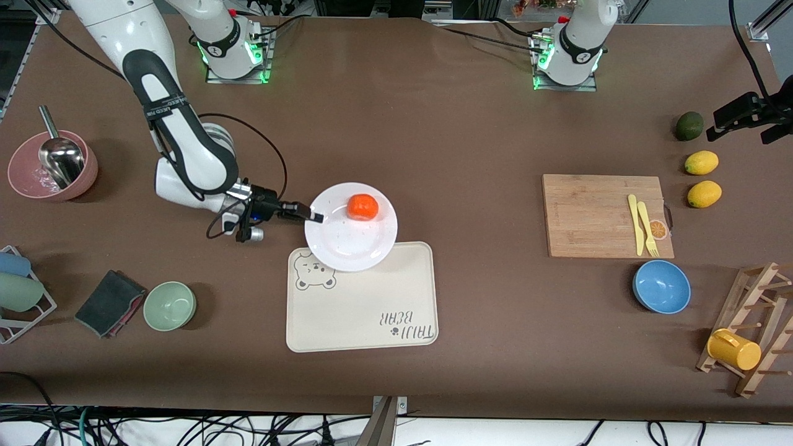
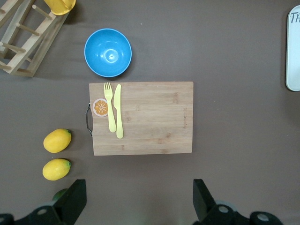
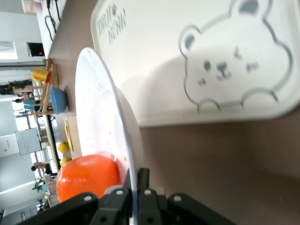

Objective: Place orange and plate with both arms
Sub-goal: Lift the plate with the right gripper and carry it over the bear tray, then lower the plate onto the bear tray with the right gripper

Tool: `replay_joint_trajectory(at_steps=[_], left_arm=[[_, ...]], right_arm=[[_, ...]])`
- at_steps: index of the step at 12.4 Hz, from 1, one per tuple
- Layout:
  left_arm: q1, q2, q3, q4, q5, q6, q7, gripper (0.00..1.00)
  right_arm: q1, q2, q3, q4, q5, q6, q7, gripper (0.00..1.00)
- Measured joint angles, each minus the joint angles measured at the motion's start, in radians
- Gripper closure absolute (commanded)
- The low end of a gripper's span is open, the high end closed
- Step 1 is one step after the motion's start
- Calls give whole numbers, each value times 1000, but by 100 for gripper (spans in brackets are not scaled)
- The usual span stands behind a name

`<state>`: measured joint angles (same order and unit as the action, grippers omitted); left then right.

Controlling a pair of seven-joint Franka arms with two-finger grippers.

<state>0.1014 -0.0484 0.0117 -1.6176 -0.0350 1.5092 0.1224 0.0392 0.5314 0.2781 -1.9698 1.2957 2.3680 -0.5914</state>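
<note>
My right gripper should keep holding the plate while the plate hangs there, because most of the plate [image 1: 347, 244] is not over the cream tray yet. It should move about 10 cm across, over the tray, and lower the plate about 8 cm first, then let go.
The white plate [image 1: 347, 244] carries the orange [image 1: 362, 207] on the side toward the robots' bases. My right gripper [image 1: 313, 217] is shut on the plate's rim at the right arm's end. In the right wrist view its fingers [image 3: 146, 174] pinch the thin rim of the plate [image 3: 98, 122], with the orange [image 3: 86, 176] right beside them. The plate overlaps the bear corner of the cream tray [image 1: 365, 310] and throws a shadow on it. My left gripper [image 2: 139, 183] hangs open and empty, high over the table beside the cutting board [image 2: 150, 117].
On the cutting board [image 1: 595, 214] lie a yellow fork and knife [image 1: 643, 226]. A blue bowl [image 1: 661, 286], two lemons [image 1: 702, 162], a green fruit [image 1: 689, 126] and a wooden rack with a yellow cup [image 1: 734, 349] are near it. A green bowl [image 1: 170, 305], dark cloth [image 1: 108, 302] and pink bowl [image 1: 25, 170] lie toward the right arm's end.
</note>
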Motion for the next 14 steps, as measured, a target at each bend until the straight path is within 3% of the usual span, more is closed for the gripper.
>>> replay_joint_trajectory(at_steps=[7,14], left_arm=[[0,2,0,0,0,0,0,0],[-4,2,-3,0,0,0,0,0]], right_arm=[[-10,306,-10,350,-50,-2,62,100],[-9,384,-9,413,-65,-4,29,100]])
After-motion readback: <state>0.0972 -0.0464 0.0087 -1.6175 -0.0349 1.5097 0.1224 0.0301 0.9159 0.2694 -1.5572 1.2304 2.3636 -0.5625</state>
